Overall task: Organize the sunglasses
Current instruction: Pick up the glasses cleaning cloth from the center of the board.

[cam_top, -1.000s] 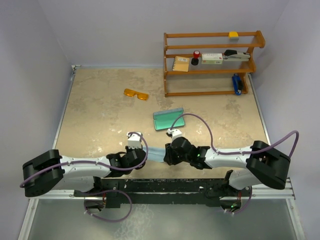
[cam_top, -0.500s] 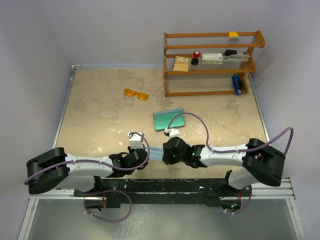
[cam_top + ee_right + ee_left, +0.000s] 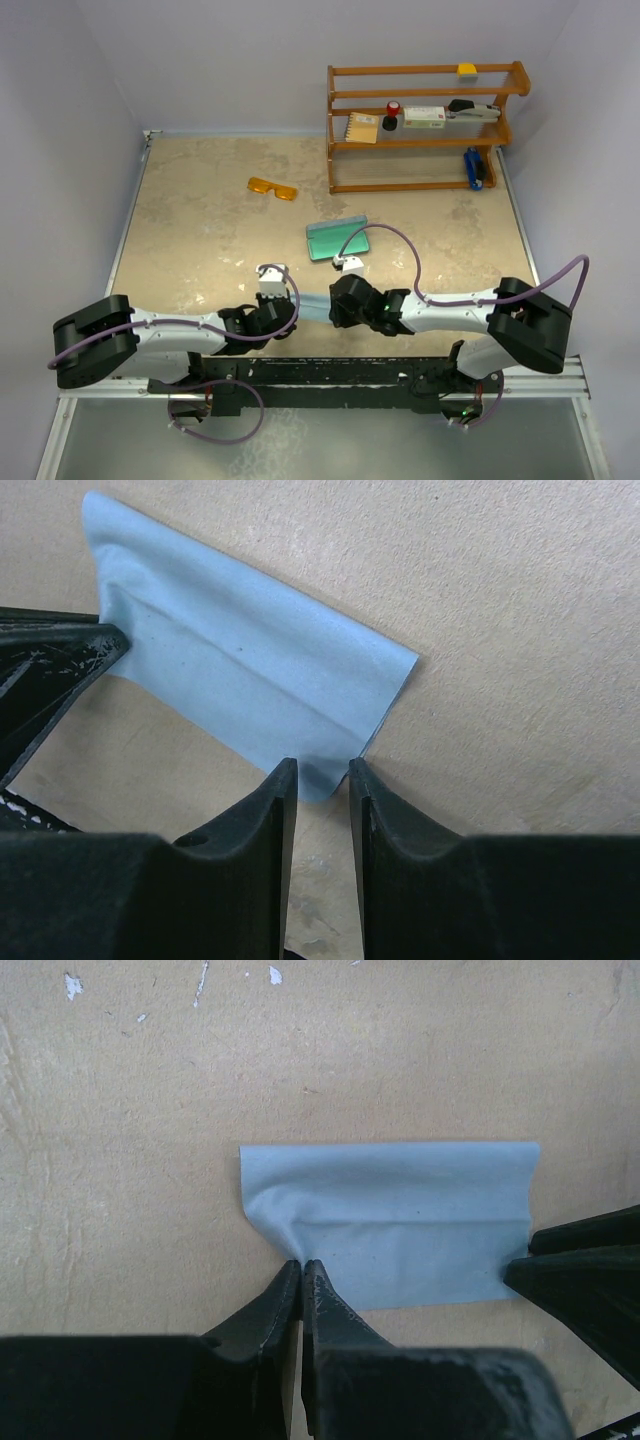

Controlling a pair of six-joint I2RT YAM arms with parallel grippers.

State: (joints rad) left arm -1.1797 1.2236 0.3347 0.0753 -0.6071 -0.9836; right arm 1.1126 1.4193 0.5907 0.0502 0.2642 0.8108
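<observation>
My right gripper is open around the cloth's loose near corner [image 3: 322, 778], away from my left gripper. It needs to close on the corner now.
The orange sunglasses [image 3: 273, 188] lie on the table at the far left of centre, away from both arms. The blue-grey case [image 3: 338, 239] lies open, teal inside, in the middle. A light blue cloth [image 3: 313, 305] lies flat with a crease between my grippers. My left gripper [image 3: 291, 312] is shut on the cloth's near left corner [image 3: 301, 1264]; the cloth [image 3: 390, 1220] spreads ahead of it. My right gripper [image 3: 335, 308] has its jaws a little apart, with the cloth's other near corner [image 3: 322, 777] lying between the fingertips [image 3: 284, 772].
A wooden shelf rack [image 3: 425, 125] stands at the back right, holding small boxes, a stapler and a blue item. The table's near edge and the arm bases run just behind both grippers. The right gripper's fingers [image 3: 585, 1270] show in the left wrist view.
My right gripper has shifted left towards the left gripper, so the cloth between them spans less width. The left gripper has hardly moved. Sunglasses and case are unmoved.
</observation>
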